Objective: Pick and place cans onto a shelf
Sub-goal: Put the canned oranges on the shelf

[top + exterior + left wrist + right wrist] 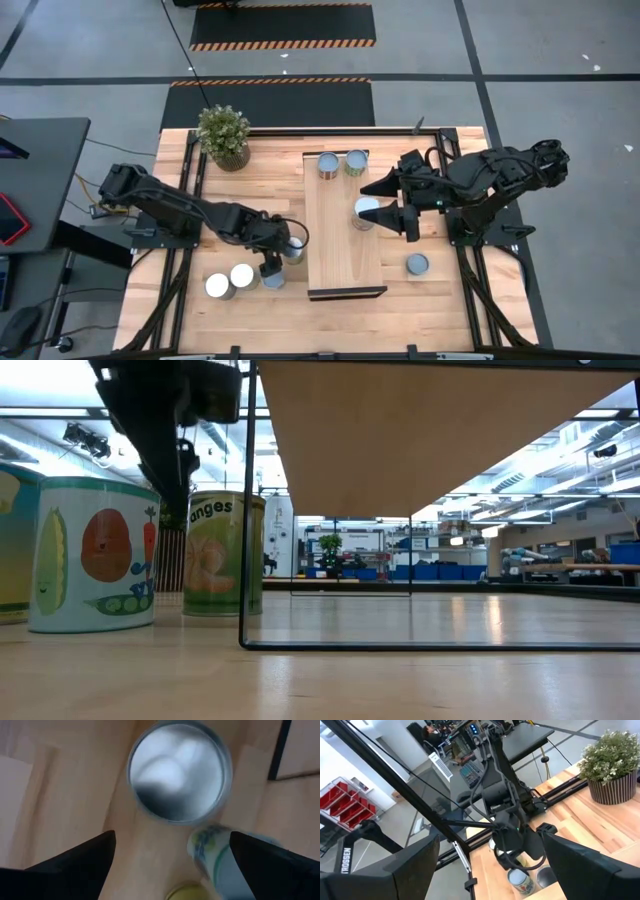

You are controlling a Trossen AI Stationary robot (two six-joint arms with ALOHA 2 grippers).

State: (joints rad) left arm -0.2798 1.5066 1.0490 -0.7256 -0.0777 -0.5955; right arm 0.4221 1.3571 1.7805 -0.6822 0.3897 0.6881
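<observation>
I need to place the silvery can on the shelf (340, 245). My left gripper should next grip it by its round side below the can's rim (294, 256).
The shelf (340, 245) is a light board raised over the table's middle. Two cans (341, 163) stand at its far end and one can (366, 212) stands at its right edge. My right gripper (383, 203) is open, its fingers above that can and pointing left over the shelf; the right wrist view (490, 837) shows my left arm and some cans between them, far off. My left gripper (281, 262) is open, pointing down between two cans (292, 248) (273, 278) left of the shelf. In the left wrist view (172, 834) a silvery can top (177, 772) lies beyond the fingers, and a labelled can (215, 857) is beside one finger.
Two white-topped cans (230, 281) stand near the table's front left, and one can (417, 264) stands right of the shelf. A potted plant (223, 136) is at the far left. The shelf's black frame leg (243, 510) stands close to the labelled cans (95, 555) (225, 555).
</observation>
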